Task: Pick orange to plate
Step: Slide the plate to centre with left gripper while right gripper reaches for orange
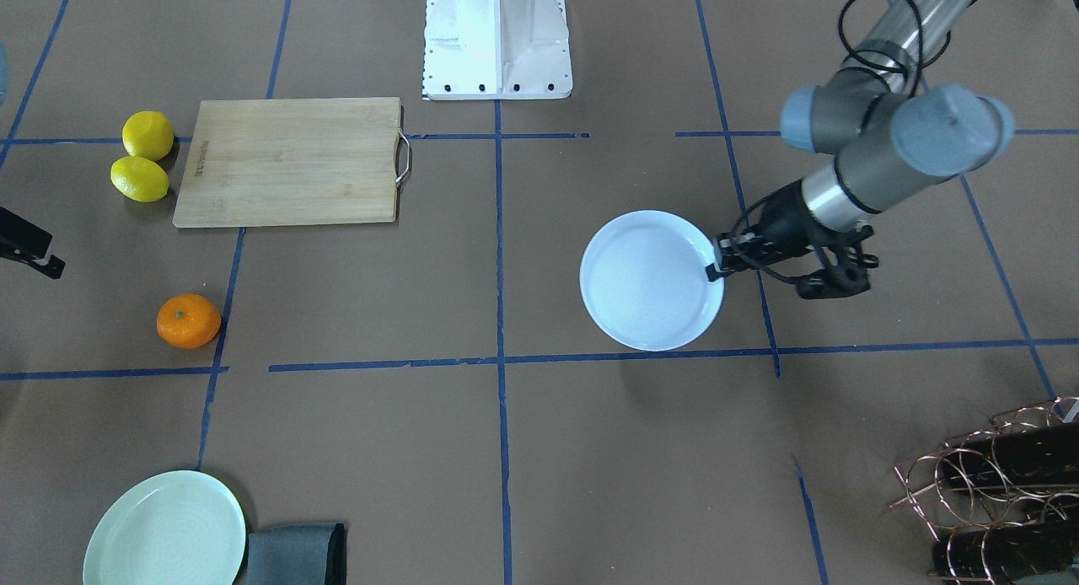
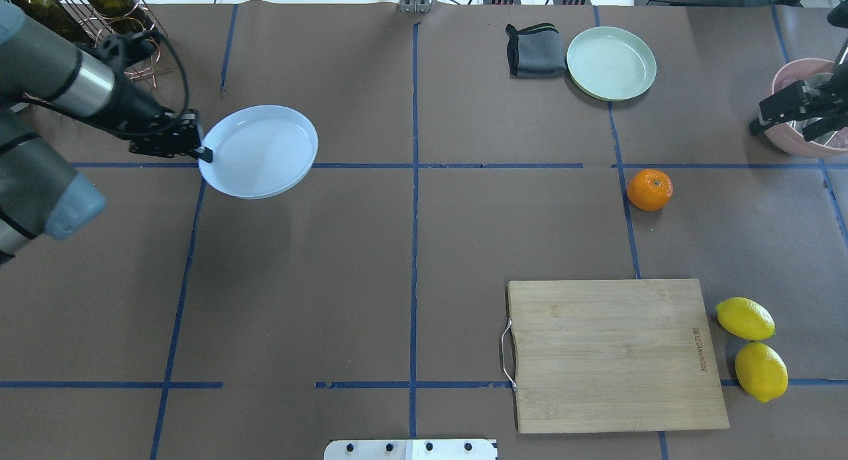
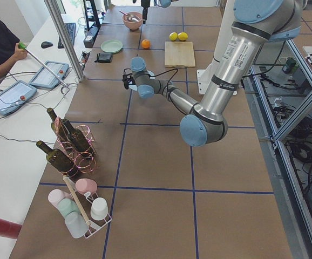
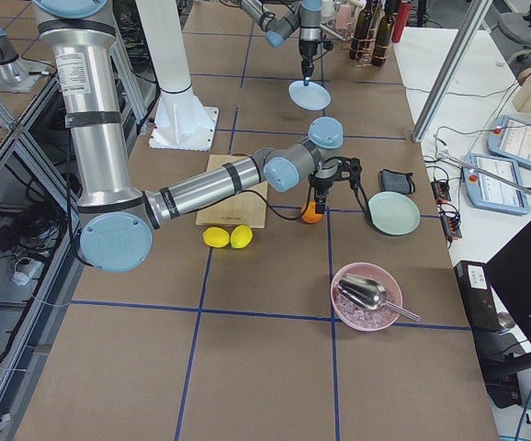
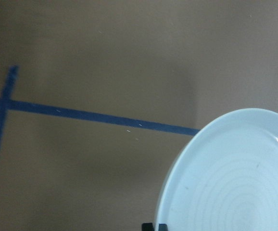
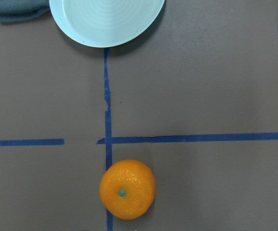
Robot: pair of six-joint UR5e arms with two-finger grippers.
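Note:
My right gripper grabs the orange's round sides next, to move it onto the plate (image 1: 647, 281).
The orange (image 2: 650, 189) lies on the brown table on a blue tape line, also seen at the table's left in the front view (image 1: 189, 320). It shows at the bottom of the right wrist view (image 6: 127, 189). My right gripper (image 2: 785, 130) hangs high above it, fingers apart, holding nothing. The pale bluish-white plate (image 2: 258, 152) is far across the table and lifted, casting a shadow below. My left gripper (image 2: 199, 152) is shut on its rim, also visible from the front (image 1: 716, 265). The plate (image 5: 235, 178) is empty.
A pale green plate (image 2: 611, 62) and a folded grey cloth (image 2: 533, 49) lie beyond the orange. A wooden cutting board (image 2: 613, 354) sits near the base with two lemons (image 2: 745, 319) beside it. A pink bowl (image 4: 365, 296) and a bottle rack (image 1: 1003, 484) stand at the table's ends.

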